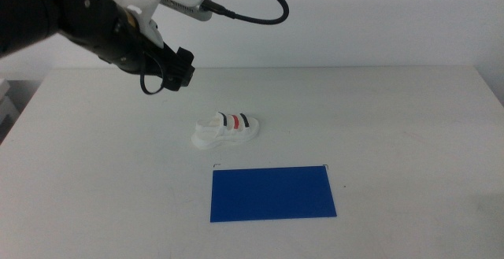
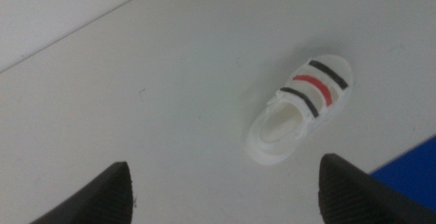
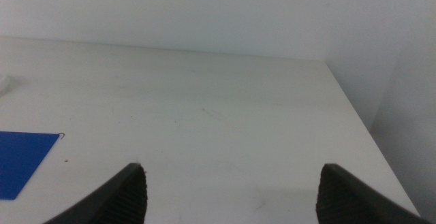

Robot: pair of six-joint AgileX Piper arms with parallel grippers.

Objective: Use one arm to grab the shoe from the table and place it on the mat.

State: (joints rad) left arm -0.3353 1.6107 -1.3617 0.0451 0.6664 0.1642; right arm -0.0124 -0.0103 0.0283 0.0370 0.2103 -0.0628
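Note:
I will next grab across the shoe's narrow middle with my left gripper, by the black strap (image 1: 224, 120) beside the shoe's opening. The shoe (image 1: 226, 129) is long from heel to toe.
The white shoe (image 1: 226, 129) with two black straps and a red one lies on the white table (image 1: 409, 117), just beyond the blue mat (image 1: 272, 193). The left arm (image 1: 102, 23) reaches in from the upper left; its gripper (image 1: 183, 70) hangs open and empty above the table, up and left of the shoe. In the left wrist view the shoe (image 2: 300, 108) lies between and beyond the wide-apart jaws, with a corner of the mat (image 2: 415, 169) beside it. The right gripper (image 3: 228, 190) is open and empty over bare table, out of the middle view.
The table's far edge meets a white wall. The right wrist view shows a corner of the mat (image 3: 20, 159) and the table's right edge (image 3: 368, 122). A pale object (image 1: 6, 105) stands off the table's left edge.

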